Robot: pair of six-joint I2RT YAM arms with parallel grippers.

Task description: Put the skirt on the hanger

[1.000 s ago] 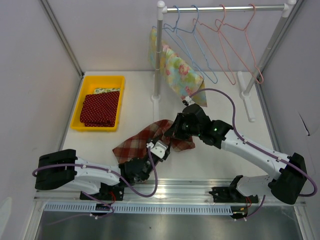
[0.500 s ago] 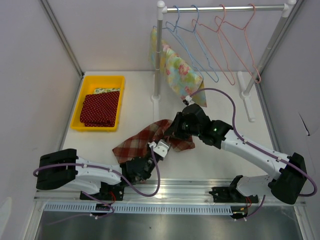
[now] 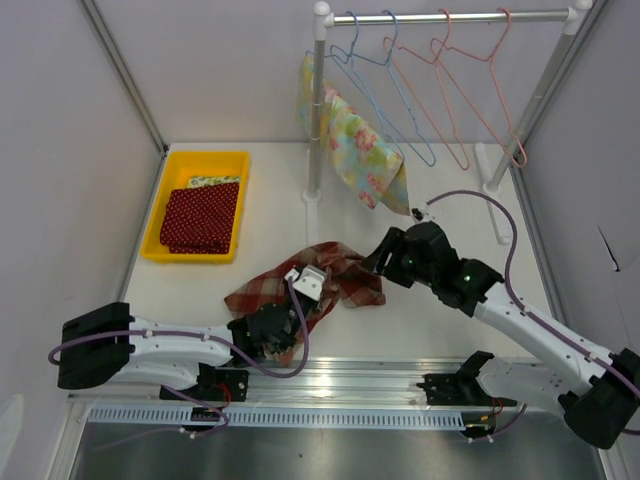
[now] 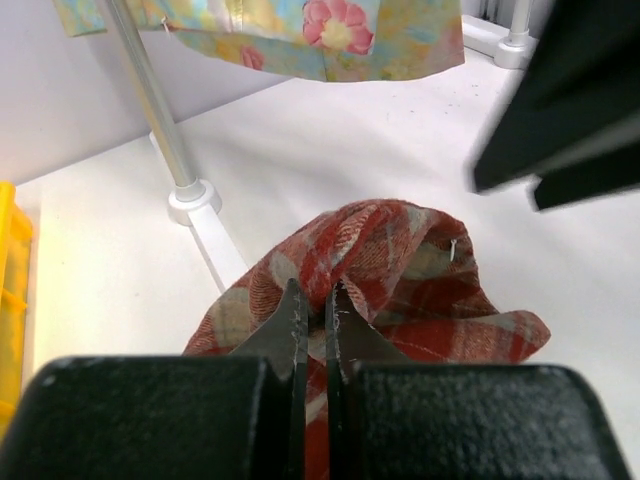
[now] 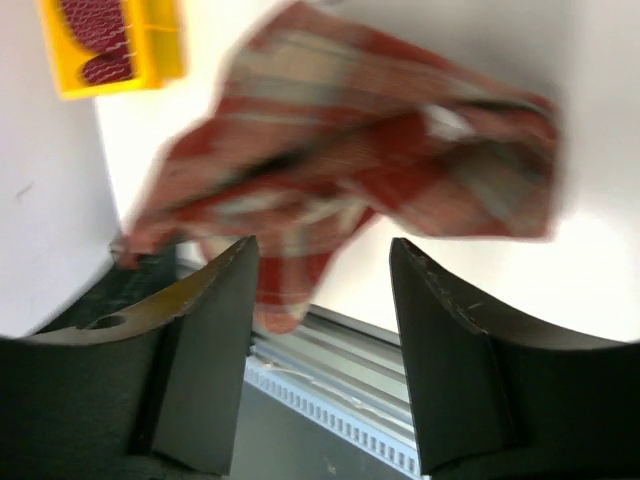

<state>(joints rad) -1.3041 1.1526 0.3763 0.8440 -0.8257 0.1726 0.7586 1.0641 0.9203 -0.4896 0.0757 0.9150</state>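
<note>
Next, my right gripper grabs the skirt by its free edge corner [image 3: 376, 296] [image 5: 528, 218], away from my left gripper, to spread it straight for the hanger.
The red plaid skirt [image 3: 345, 280] lies crumpled on the white table in front of the rack. My left gripper [image 3: 312, 300] is shut on a raised fold of the skirt [image 4: 420, 280] at its near side, the left gripper [image 4: 315, 300] showing cloth pinched between its tips. My right gripper [image 3: 373, 268] hovers open just right of the skirt [image 5: 380, 150], with nothing between its fingers [image 5: 455, 330]. An empty blue hanger [image 3: 385, 90] and pink hangers [image 3: 455, 90] hang on the rail.
A floral garment [image 3: 360, 150] hangs at the left end of the rack [image 3: 450, 17]. The rack's post [image 3: 317, 120] stands behind the skirt, its foot [image 4: 195, 200] close by. A yellow bin [image 3: 175, 240] with red dotted cloth [image 3: 200, 215] sits at the left.
The left gripper shut on the skirt's near fold. The right gripper opened, let go of the skirt and drew back to the right; the cloth's right side settled.
</note>
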